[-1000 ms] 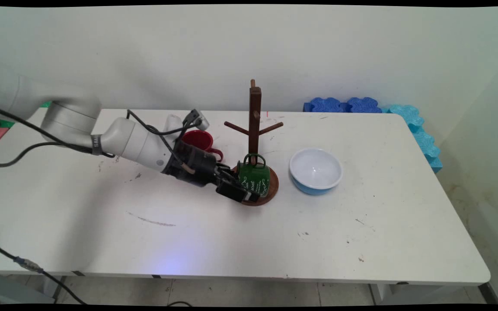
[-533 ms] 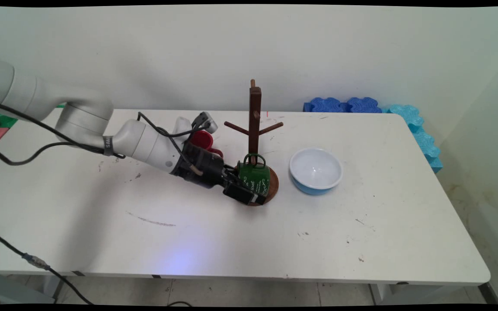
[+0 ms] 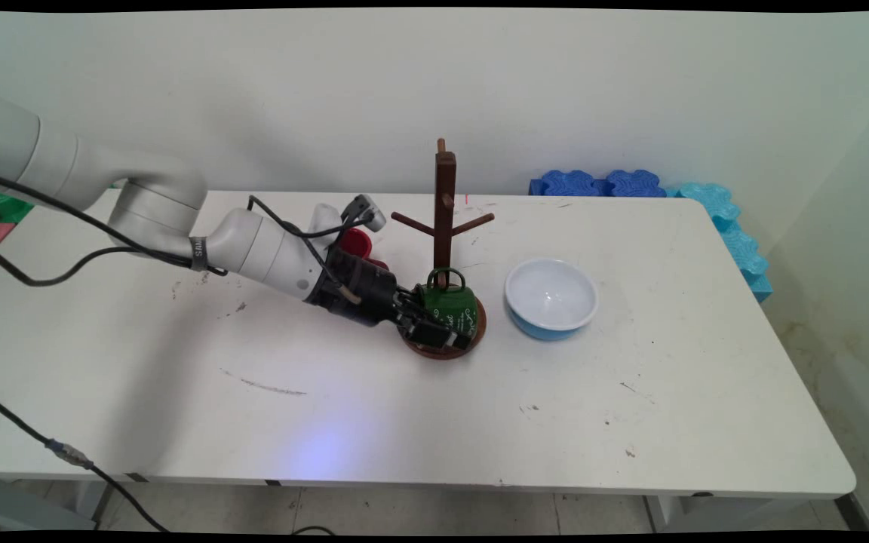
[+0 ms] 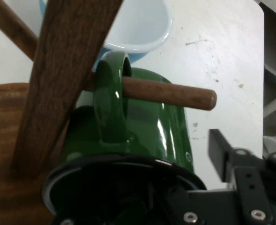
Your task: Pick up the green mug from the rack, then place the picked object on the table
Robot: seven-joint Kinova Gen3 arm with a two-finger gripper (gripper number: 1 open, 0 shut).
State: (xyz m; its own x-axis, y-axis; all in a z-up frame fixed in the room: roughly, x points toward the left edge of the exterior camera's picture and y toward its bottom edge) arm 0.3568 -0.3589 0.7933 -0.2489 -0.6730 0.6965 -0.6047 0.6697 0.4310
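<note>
The gripper grabs the green mug by the side at its rim next, to lift the green mug from the wooden mug tree.
A green mug hangs by its handle on a low peg of the wooden mug tree, just above the tree's round base. My gripper lies low, reaching in from the left, open and straddling the mug's mouth end. In the hand view the green mug fills the middle. One finger stands beside its wall with a small gap. The other finger is inside the mug's mouth. The mug sits slightly tilted.
A red mug stands behind my wrist, partly hidden. A white and blue bowl sits right of the tree. Blue foam pieces line the table's far right corner and right edge. Black cables trail from the arm at left.
My gripper has slid right, up to the green mug, its fingers now either side of the mug's wall, one inside it. The mug has tipped slightly. My wrist covers more of the red mug.
</note>
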